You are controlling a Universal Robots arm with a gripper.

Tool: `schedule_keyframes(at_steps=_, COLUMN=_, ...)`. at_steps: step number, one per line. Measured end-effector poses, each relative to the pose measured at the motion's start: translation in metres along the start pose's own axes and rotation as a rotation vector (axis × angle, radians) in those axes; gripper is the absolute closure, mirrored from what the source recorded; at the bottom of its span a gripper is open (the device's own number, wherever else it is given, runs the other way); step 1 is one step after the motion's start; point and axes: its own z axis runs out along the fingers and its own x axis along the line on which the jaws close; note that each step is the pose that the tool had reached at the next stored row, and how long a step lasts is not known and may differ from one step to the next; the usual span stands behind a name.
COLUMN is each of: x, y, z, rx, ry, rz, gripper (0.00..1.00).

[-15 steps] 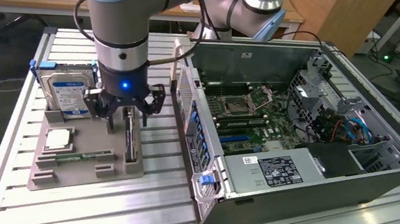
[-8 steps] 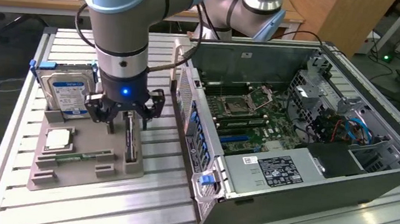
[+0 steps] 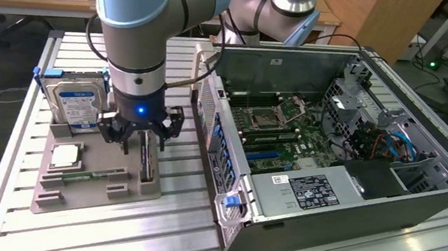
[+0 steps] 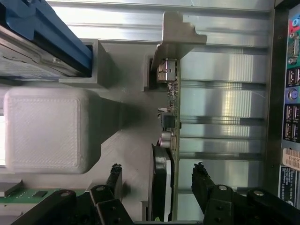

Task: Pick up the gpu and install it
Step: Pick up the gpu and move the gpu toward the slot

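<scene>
The GPU (image 4: 173, 117) needs to be installed in the open computer case, so my gripper should grab it by its cooler end (image 4: 161, 185) next.
The gpu (image 3: 148, 162) stands on edge in a slot of the grey holder tray (image 3: 94, 194), just beside the open computer case (image 3: 329, 142). My gripper (image 3: 144, 144) hangs straight over the card, open, one finger on either side of its top edge. In the wrist view the gpu (image 4: 173, 117) is edge-on: a thin green board, a black cooler near the camera and a silver bracket (image 4: 180, 30) at the far end. The black fingertips (image 4: 115, 174) straddle it with a gap on each side, touching nothing.
A hard drive (image 3: 78, 102) with a blue-white label stands at the tray's back. A processor (image 3: 65, 156) and a memory stick (image 3: 79, 176) lie on the tray. The motherboard (image 3: 289, 132) lies exposed inside the case. The case's rear ports (image 4: 291, 93) are close by.
</scene>
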Motion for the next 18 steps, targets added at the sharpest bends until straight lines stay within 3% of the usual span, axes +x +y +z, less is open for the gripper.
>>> schedule_keyframes(at_steps=4, x=0.0000, y=-0.0003, z=0.0065, rx=0.0000, ry=0.0000, rz=0.000, gripper=0.29)
schedule_keyframes(at_steps=13, x=0.0001, y=-0.0003, z=0.0065, rx=0.0002, ry=0.0001, rz=0.000, gripper=0.31)
schedule_keyframes(at_steps=16, x=0.0000, y=-0.0003, z=0.0065, rx=0.0002, ry=0.0001, rz=0.000, gripper=0.49)
schedule_keyframes(at_steps=18, x=0.0001, y=-0.0003, z=0.0065, rx=0.0003, ry=0.0002, rz=0.000, gripper=0.49)
